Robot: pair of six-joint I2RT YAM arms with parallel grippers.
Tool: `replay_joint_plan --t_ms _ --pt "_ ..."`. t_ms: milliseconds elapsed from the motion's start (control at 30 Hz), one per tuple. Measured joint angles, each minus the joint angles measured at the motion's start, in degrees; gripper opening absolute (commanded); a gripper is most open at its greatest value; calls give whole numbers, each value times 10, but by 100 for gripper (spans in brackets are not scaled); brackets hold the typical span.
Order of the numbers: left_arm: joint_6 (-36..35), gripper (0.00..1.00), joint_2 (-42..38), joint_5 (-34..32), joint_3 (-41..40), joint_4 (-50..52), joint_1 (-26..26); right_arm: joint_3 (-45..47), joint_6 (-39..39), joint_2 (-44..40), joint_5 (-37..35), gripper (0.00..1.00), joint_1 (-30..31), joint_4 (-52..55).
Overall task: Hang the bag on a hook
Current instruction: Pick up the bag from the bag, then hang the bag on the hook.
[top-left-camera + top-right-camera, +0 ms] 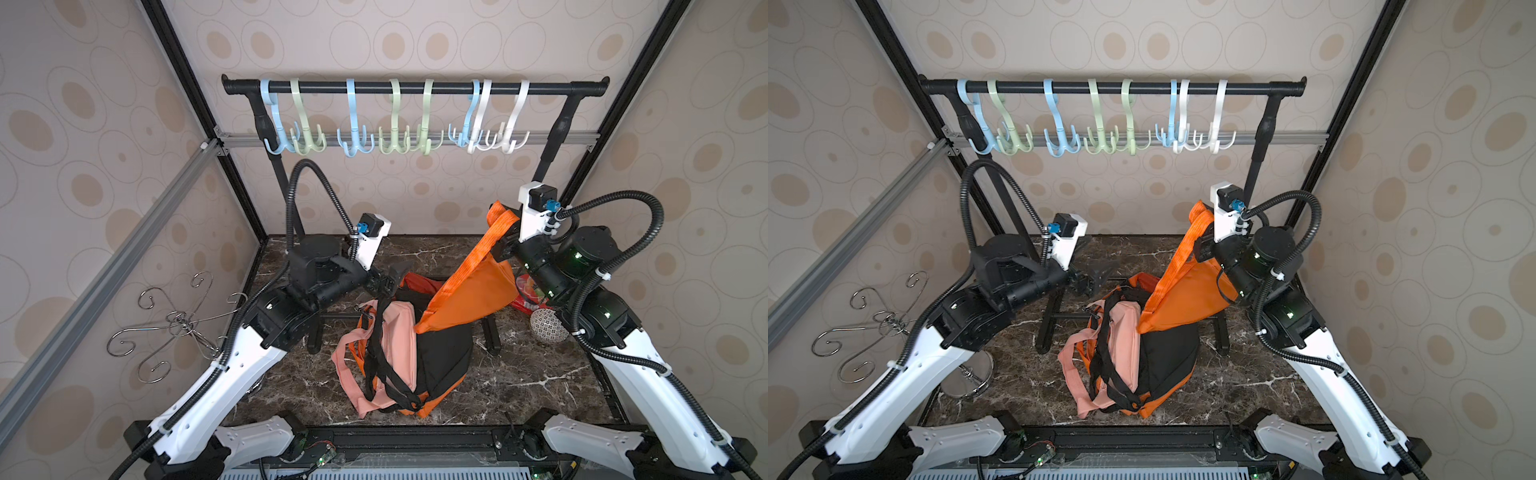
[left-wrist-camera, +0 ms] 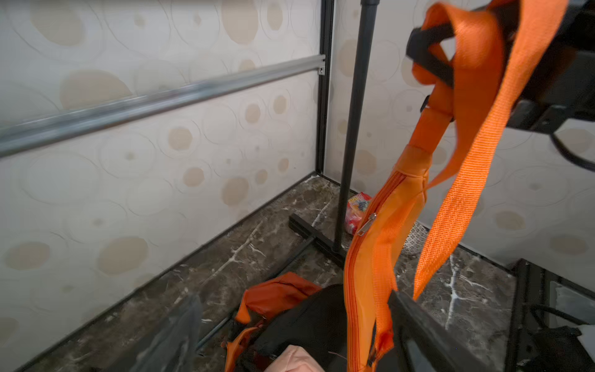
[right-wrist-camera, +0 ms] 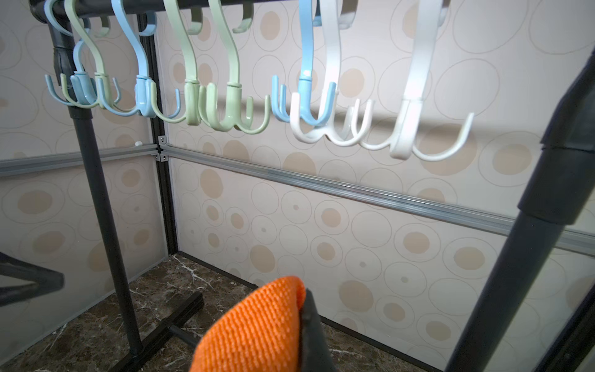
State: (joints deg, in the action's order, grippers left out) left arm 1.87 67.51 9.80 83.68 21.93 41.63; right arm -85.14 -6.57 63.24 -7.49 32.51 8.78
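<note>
My left gripper grabs the orange strap (image 3: 257, 325) next, apart from the right gripper's hold, to spread the bag's loop for hanging on a hook.
The orange bag (image 1: 469, 291) (image 1: 1187, 299) hangs tilted above the table, its lower corner resting on a pile of other bags. My right gripper (image 1: 505, 245) (image 1: 1203, 246) (image 3: 299, 309) is shut on the bag's orange strap (image 3: 257, 325) and holds it up below the black rail (image 1: 415, 86). Several blue, green and white hooks hang from that rail; the white hook (image 1: 512, 139) (image 3: 402, 141) is the nearest to the strap. My left gripper (image 1: 390, 279) (image 1: 1096, 277) (image 2: 293, 298) stands open over the pile, and the bag's zipped edge (image 2: 370, 257) hangs beside one finger.
A pink bag (image 1: 395, 345) and a black-and-orange bag (image 1: 444, 357) lie heaped mid-table. A silver wire hook stand (image 1: 178, 324) is at the left. A red snack packet (image 1: 528, 295) and a patterned ball (image 1: 548, 326) sit under my right arm. The rack's feet (image 1: 492, 336) flank the pile.
</note>
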Motion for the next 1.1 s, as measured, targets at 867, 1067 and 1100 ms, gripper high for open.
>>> replay_joint_plan --t_ms 867,1067,1100 --pt "6 88 133 6 27 -89 120 -63 3 33 25 0 35 89" --pt "0 24 105 -69 4 -94 120 -63 0 21 -48 0 36 90" --pt "-2 15 97 -80 -1 -94 120 -63 -1 19 -66 0 36 91"
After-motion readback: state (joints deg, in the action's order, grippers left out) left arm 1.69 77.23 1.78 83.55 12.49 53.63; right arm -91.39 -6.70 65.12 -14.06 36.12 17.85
